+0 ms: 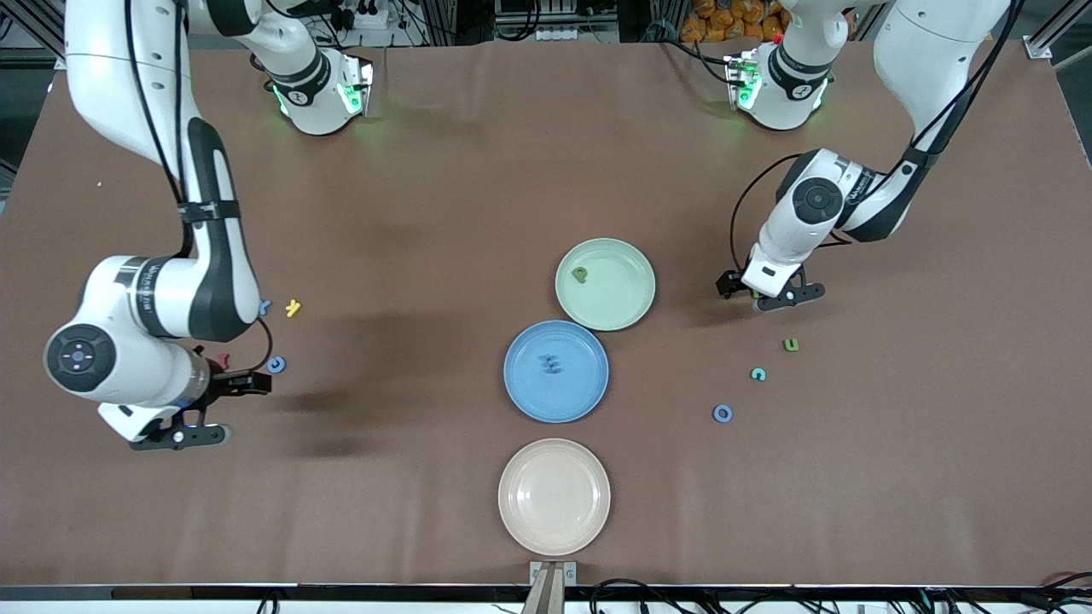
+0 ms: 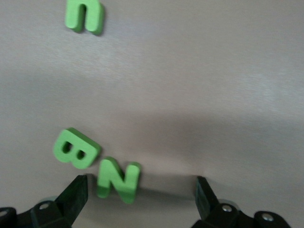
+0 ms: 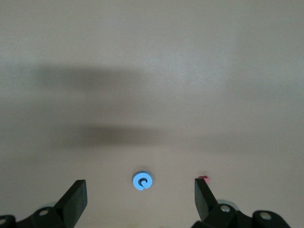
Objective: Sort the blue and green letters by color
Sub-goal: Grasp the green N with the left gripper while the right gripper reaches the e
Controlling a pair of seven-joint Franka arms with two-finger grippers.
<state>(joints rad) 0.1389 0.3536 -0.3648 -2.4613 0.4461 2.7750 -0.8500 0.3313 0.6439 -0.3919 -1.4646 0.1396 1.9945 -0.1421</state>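
My left gripper should close on the green N now. My fingers reach down beside the N in the left wrist view, so they would hold the N if I closed now.
A green P lies on the green plate, and a blue E on the blue plate. My left gripper hangs open, low over the table at the left arm's end. A green N lies between its fingers, close to one of them, with a green B beside it. A green U and a blue ring-shaped letter lie nearer the camera. My right gripper is open, high above a blue G. Another blue letter peeks out beside the right arm.
A pale pink plate stands nearest the camera, in line with the other two plates. A yellow letter and a dark red piece lie by the right arm. A teal C-shaped piece sits near the green U.
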